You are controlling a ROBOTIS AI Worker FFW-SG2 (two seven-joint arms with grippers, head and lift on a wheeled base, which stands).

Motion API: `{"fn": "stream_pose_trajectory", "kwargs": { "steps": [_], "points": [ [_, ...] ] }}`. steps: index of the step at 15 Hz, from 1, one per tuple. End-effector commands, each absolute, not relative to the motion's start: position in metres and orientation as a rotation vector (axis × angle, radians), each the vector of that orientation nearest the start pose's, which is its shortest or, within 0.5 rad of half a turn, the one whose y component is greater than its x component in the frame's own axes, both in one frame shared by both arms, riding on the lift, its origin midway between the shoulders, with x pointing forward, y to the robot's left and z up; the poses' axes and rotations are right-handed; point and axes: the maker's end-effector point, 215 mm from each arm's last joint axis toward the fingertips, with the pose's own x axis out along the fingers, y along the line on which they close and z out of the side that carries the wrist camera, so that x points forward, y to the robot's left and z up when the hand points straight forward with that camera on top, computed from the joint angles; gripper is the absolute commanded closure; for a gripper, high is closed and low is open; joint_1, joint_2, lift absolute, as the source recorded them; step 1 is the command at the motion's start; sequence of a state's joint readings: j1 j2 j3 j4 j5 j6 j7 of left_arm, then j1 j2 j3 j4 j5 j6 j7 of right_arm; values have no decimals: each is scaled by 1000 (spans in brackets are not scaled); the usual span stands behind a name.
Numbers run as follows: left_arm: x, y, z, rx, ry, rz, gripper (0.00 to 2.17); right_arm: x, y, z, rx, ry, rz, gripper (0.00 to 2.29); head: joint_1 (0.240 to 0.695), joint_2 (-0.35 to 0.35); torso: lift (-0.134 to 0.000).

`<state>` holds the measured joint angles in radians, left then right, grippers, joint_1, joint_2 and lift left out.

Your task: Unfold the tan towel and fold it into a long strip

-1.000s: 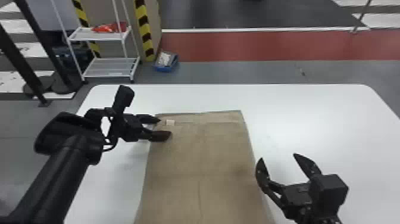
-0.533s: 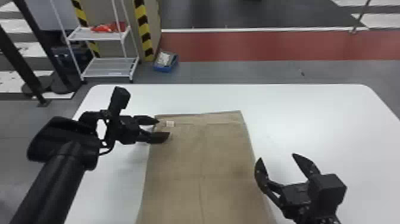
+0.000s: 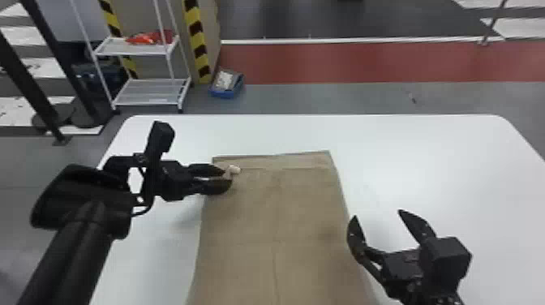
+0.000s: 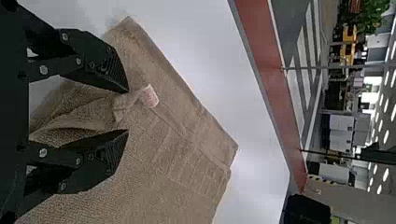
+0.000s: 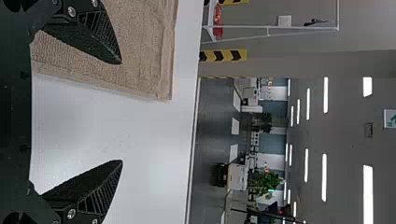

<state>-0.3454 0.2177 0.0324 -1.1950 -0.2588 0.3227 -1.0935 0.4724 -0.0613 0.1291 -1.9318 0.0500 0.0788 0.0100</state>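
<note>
My left gripper pinches the towel [image 3: 300, 207] by its small tag next, since the cloth there is bunched up between its open fingers.
The tan towel [image 3: 300, 207] lies flat on the white table, its tagged far-left corner area pinched up. At that corner my left gripper [image 3: 228, 177] is partly open, close beside the white tag [image 3: 234, 169]. In the left wrist view a raised fold of the towel [image 4: 173, 172] stands between the parted fingers of my left gripper [image 4: 127, 111], just short of the tag [image 4: 150, 96]. My right gripper [image 3: 378, 214] is wide open at the towel's right edge. The right wrist view has my right gripper [image 5: 122, 112] with one finger over the towel [image 5: 144, 51], the other over bare table.
The white table [image 3: 425, 154] extends past the towel on both sides. Beyond it on the floor stand a white rack [image 3: 150, 97] holding something red, and a blue bin [image 3: 227, 85]. A striped post [image 3: 197, 40] rises beside the rack.
My left gripper's fingers have drawn closer together, and the towel near the tag has bunched up between them. The left arm shifted slightly left earlier. My right gripper has hardly moved.
</note>
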Motion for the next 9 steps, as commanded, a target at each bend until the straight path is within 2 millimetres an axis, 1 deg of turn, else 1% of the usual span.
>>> {"fn": "stream_pose_trajectory", "kwargs": {
  "steps": [1,2,3,5,6,7,8,9],
  "points": [
    [577,202,-446,188,547,-890,1362,438,-161,-413,-57,188,156,127,695,46,-123],
    [576,202,-444,190,543,-890,1423,439,-162,-413,-58,188,153,127,695,45,-123],
    [574,201,-440,195,528,-886,1423,439,-162,-413,-58,188,153,127,695,44,-123],
    [563,198,-426,192,499,-886,1423,439,-162,-415,-58,191,153,127,695,44,-123],
    [555,194,-419,174,503,-888,1575,439,-162,-414,-58,188,153,127,695,43,-123],
    [547,197,-416,145,528,-873,1828,439,-162,-415,-57,190,153,127,695,41,-123],
    [537,196,-410,122,540,-872,1855,440,-160,-416,-56,190,156,127,695,39,-123],
    [524,189,-401,101,540,-878,1855,440,-159,-416,-55,190,159,127,695,38,-123]
  ]
}}
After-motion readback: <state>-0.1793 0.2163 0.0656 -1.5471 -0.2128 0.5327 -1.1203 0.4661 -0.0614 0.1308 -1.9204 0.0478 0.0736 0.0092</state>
